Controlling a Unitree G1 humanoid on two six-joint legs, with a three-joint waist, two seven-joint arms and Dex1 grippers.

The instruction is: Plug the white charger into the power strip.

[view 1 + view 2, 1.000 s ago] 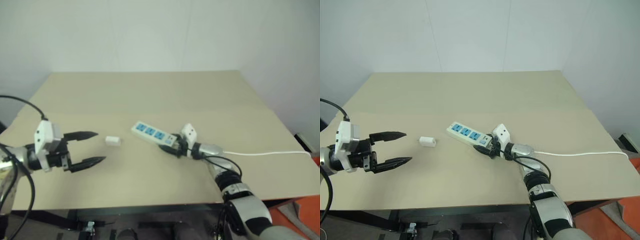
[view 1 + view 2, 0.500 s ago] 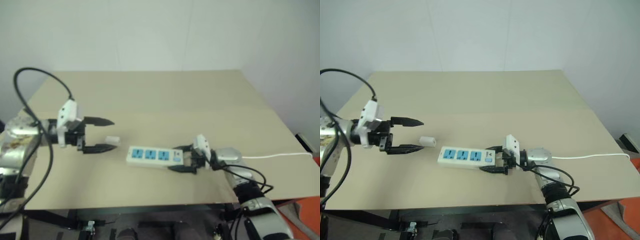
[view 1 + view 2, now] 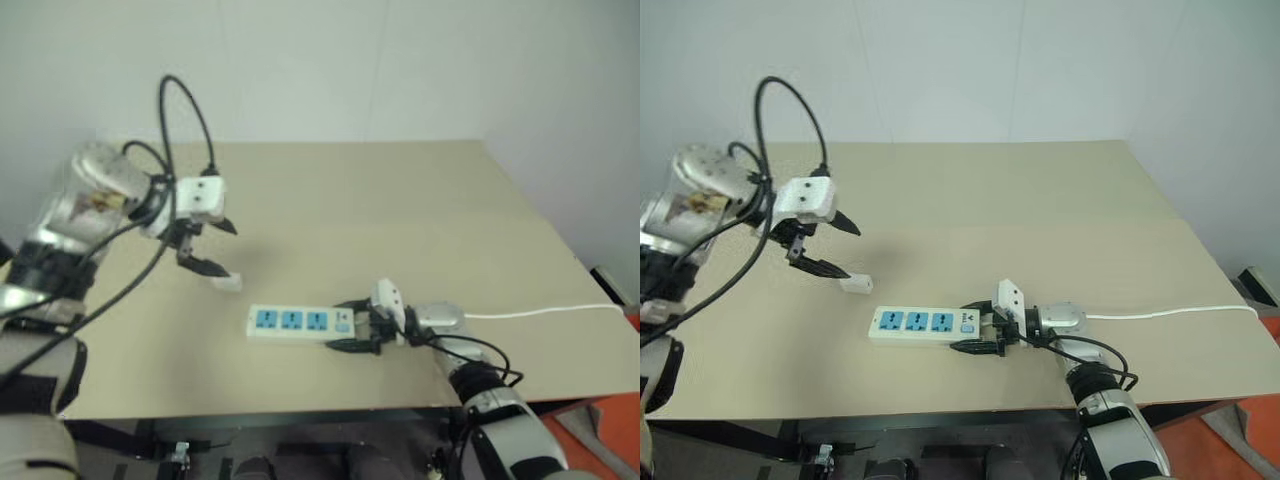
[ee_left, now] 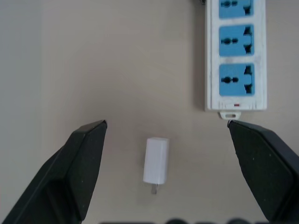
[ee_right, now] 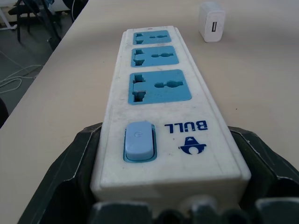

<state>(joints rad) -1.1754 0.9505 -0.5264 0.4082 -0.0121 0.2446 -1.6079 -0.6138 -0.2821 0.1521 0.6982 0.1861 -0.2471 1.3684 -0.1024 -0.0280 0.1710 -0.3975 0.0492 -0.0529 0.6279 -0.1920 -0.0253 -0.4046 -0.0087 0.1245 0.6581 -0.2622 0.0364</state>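
Next, my left gripper grabs the charger by the flat sides of its white body (image 3: 228,283) (image 4: 156,160), since its metal prongs stick out at one end of the charger.
The white charger (image 3: 856,285) lies flat on the tan table, a little left of the power strip (image 3: 915,324). My left gripper (image 3: 848,251) hangs just above and behind the charger, tilted down at it and open; in the left wrist view the charger (image 4: 155,159) sits between its wide-spread fingers (image 4: 79,163), untouched. The strip, a white bar with three blue sockets (image 5: 159,86), lies parallel to the table's front edge. My right gripper (image 3: 975,331) is shut on the strip's switch end, one finger (image 5: 77,158) on each side.
The strip's thin white cord (image 3: 1160,312) runs right to the table edge (image 3: 1230,290). A black cable (image 3: 790,100) loops up over my left arm. The table's front edge (image 3: 890,408) is close in front of the strip. Bare tabletop stretches towards the wall.
My left arm has risen and swung in over the charger, tilting down at it. My right gripper has pulled the strip nearer and turned it parallel to the front edge.
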